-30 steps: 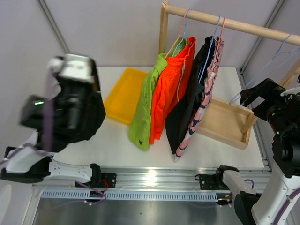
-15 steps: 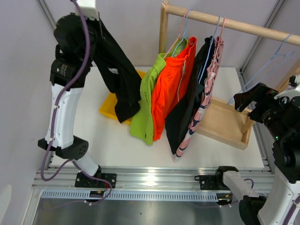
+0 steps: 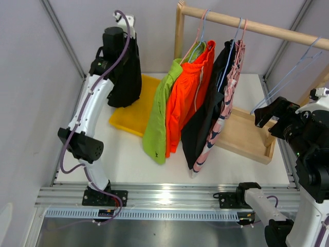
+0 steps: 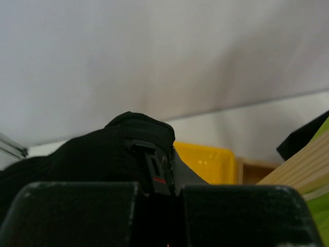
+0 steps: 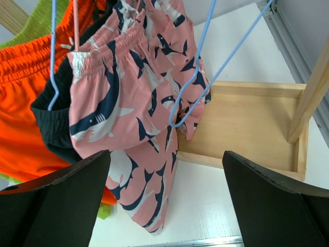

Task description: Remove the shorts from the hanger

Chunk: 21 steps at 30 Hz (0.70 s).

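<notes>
I need to grab the pink hanger next with my right gripper by its bare arm near the hook [image 3: 242,36]. That leaves the pink shorts [image 3: 224,116] free to take off.
My left gripper [image 3: 129,39] is raised high at the back left and shut on a pair of black shorts [image 3: 125,77], which hang from it above the yellow tray [image 3: 134,112]. The left wrist view shows the black shorts [image 4: 97,154] bunched in that gripper [image 4: 172,188]. On the wooden rail, hangers carry lime green shorts [image 3: 158,121], orange shorts [image 3: 187,98], black shorts [image 3: 204,121] and pink shark-print shorts [image 3: 224,116]. My right gripper [image 3: 267,114] stands open at the right, apart from them. Its wrist view shows the pink shorts [image 5: 136,110] just ahead of the gripper [image 5: 167,206].
An empty blue hanger [image 3: 288,77] hangs on the wooden rail [image 3: 257,27], right of the pink shorts. A wooden tray [image 3: 257,146] sits under the rail's right end. The rail's left post [image 3: 179,31] stands to the right of the yellow tray.
My left arm has swung the black shorts from the near left down and back to above the yellow tray. The right gripper has drifted slightly left and stays open.
</notes>
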Available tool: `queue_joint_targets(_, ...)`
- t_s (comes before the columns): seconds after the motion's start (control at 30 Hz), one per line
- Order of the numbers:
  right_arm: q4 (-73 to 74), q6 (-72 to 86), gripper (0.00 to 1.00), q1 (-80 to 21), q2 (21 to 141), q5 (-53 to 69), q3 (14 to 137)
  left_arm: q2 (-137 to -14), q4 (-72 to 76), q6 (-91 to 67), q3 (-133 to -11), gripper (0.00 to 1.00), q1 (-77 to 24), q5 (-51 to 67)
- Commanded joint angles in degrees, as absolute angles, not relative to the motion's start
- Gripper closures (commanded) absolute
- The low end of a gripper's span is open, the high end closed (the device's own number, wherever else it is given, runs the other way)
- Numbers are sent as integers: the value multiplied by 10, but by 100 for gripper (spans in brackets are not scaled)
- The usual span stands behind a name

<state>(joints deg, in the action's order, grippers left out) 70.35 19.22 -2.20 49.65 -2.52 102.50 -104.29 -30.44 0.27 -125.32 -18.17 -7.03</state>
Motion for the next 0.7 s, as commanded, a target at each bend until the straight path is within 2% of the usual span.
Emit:
queue_joint_targets(0.0, 667, 192, 1, -25, 489, -26, 1004, -1034, -223, -32, -1205, 100, -178, -29)
queue_joint_targets(0.23, 650, 199, 0, -25, 482, -8, 999, -1037, -200, -55, -1140, 100, -179, -4)
queue_joint_targets(0.33, 627, 196, 1, -25, 484, 41, 1004, -1048, -197, -58, -1115, 99, -179, 22)
queue_joint_targets(0.37, 612, 196, 1, -25, 488, 74, 1007, -1056, -203, -58, -1114, 90, -179, 24)
queue_joint_targets(0.4, 605, 196, 1, -25, 492, 93, 1012, -1066, -211, -58, -1114, 72, -178, 19)
queue_joint_targets(0.43, 596, 198, 1, -25, 499, 113, 1019, -1084, -225, -58, -1115, 49, -178, 12)
queue_joint_targets(0.47, 584, 201, 1, -25, 515, 143, 1035, -1091, -233, -67, -1115, 1, -178, -26)
queue_joint_targets(0.53, 568, 212, 1, -25, 534, 173, 1053, -1091, -243, -74, -1097, 1, -178, -50)
queue_joint_targets(0.67, 533, 230, 1, -25, 599, 207, 1108, -995, -206, -96, -1015, 1, -178, -69)
